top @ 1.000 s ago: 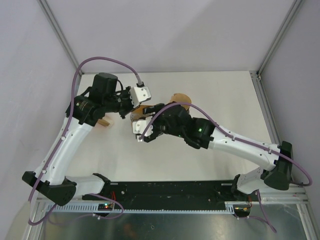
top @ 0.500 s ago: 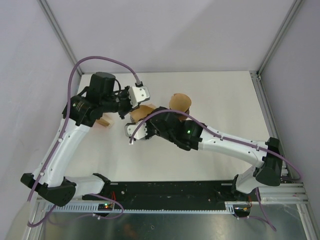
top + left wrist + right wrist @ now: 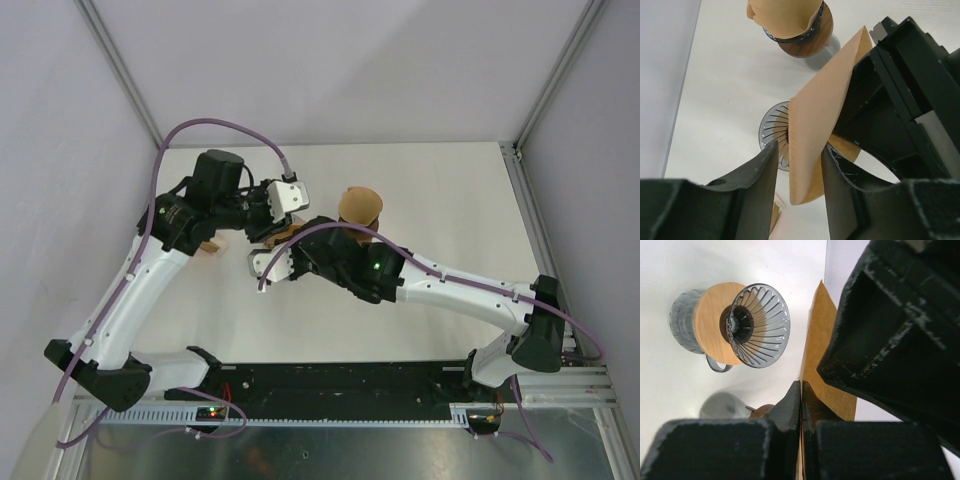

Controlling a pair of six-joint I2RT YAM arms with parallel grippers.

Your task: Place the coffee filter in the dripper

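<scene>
The filter's edge [image 3: 284, 236] [image 3: 803, 176] is between my fingers and reaches back past them, so my left gripper needs to close on it now.
A tan paper coffee filter [image 3: 820, 110] hangs folded flat above the table. My right gripper [image 3: 801, 386] is shut on its lower edge; the filter [image 3: 821, 335] rises past those jaws. My left gripper [image 3: 800, 150] is open, one finger on each side of the filter with a gap on the left. Just beyond the filter is the dripper [image 3: 757, 325], ribbed glass with a wooden collar, its open mouth facing the right wrist camera; it also shows in the left wrist view [image 3: 771, 131]. From above, both grippers [image 3: 268, 222] [image 3: 283, 242] meet at the filter [image 3: 288, 231], and the dripper is hidden.
A second glass dripper with a wooden collar, holding a brown filter [image 3: 360, 207], is just behind my right gripper, with its top visible in the left wrist view [image 3: 795, 25]. A small tan object [image 3: 208, 244] lies under the left arm. Grey walls enclose the white table [image 3: 450, 200].
The left gripper's jaws have opened off the filter, and the right gripper's jaws have closed on it. The right arm slid left under the left gripper.
</scene>
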